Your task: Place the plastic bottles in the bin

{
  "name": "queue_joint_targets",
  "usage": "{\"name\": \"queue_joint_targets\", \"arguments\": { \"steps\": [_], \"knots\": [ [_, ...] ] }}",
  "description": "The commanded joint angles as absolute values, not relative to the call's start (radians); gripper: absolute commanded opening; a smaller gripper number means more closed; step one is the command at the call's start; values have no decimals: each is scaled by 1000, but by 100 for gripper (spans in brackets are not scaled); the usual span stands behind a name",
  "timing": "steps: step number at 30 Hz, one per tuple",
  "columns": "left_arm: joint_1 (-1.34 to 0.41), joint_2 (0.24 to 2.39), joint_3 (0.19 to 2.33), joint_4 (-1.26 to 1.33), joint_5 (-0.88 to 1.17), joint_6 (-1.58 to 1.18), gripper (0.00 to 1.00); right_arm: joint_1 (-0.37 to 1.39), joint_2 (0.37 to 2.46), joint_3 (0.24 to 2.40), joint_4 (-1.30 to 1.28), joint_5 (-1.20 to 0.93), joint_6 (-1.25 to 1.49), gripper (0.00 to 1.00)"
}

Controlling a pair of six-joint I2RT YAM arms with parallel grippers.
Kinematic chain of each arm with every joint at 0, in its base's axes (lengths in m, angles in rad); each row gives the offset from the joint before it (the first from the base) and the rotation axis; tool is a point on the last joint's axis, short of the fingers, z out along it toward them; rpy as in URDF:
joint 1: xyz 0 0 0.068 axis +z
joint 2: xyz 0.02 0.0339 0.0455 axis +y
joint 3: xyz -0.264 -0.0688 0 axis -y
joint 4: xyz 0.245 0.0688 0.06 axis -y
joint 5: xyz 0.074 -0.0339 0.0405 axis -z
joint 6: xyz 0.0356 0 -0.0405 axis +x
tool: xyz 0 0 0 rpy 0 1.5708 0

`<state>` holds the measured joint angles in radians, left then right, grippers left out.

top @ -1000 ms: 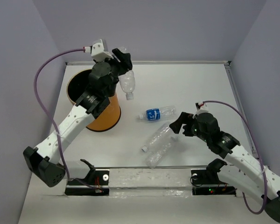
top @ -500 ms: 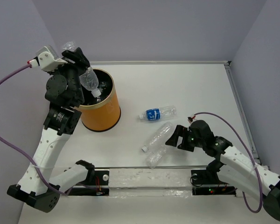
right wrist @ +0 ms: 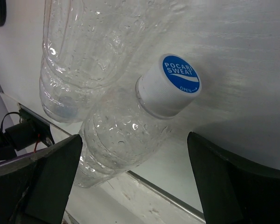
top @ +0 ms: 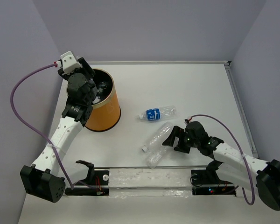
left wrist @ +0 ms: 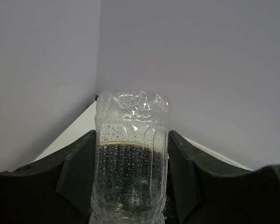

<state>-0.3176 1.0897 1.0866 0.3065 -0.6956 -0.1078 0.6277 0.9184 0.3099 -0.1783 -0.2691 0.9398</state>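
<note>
The other bottle outside, the capped bottle's body below its neck (top: 161,152) (right wrist: 125,127) is between both fingers of the right gripper, so the right gripper needs to close on it; closing now would hold it.
My left gripper (top: 93,87) is over the mouth of the orange bin (top: 107,114), shut on a clear plastic bottle (left wrist: 130,154) that stands between its fingers (left wrist: 79,163). In the top view that bottle is mostly hidden by the wrist. My right gripper (top: 171,140) is open low over the table. A clear bottle with a white and blue cap (right wrist: 168,88) lies between its fingers (right wrist: 51,172), untouched. This bottle (top: 156,157) lies beside another clear bottle (top: 157,135), which also shows in the right wrist view (right wrist: 84,46). A blue-label bottle (top: 156,113) lies farther back.
A clear rail (top: 144,179) runs along the table's near edge just in front of the two bottles. Purple walls close the table at the back and both sides. The bin stands at the back left, close to the left wall.
My left arm has swung the held bottle from right of the bin leftward over it and down into its mouth. My right gripper has moved forward and down to the two clear bottles.
</note>
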Motion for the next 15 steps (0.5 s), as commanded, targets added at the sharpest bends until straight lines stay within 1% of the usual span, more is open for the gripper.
{"name": "queue_joint_targets", "arguments": {
  "steps": [1, 4, 7, 8, 10, 14, 15],
  "knots": [
    [-313, 1081, 1034, 497, -735, -52, 50, 630, 960, 279, -38, -245, 969, 99],
    [-313, 1077, 988, 521, -745, -31, 56, 630, 983, 261, -12, -235, 985, 93],
    [-313, 1057, 953, 523, -746, -34, 67, 630, 986, 256, -12, -224, 986, 88],
    [-313, 1046, 942, 522, -744, -34, 73, 630, 979, 252, -11, -216, 986, 87],
    [-313, 1037, 934, 515, -735, -34, 77, 630, 973, 249, -12, -196, 994, 84],
    [-313, 1011, 927, 486, -723, -51, 88, 630, 950, 235, -11, -189, 1006, 72],
    [-313, 1000, 930, 471, -706, -67, 89, 630, 930, 223, -12, -190, 1014, 65]
  ]
}}
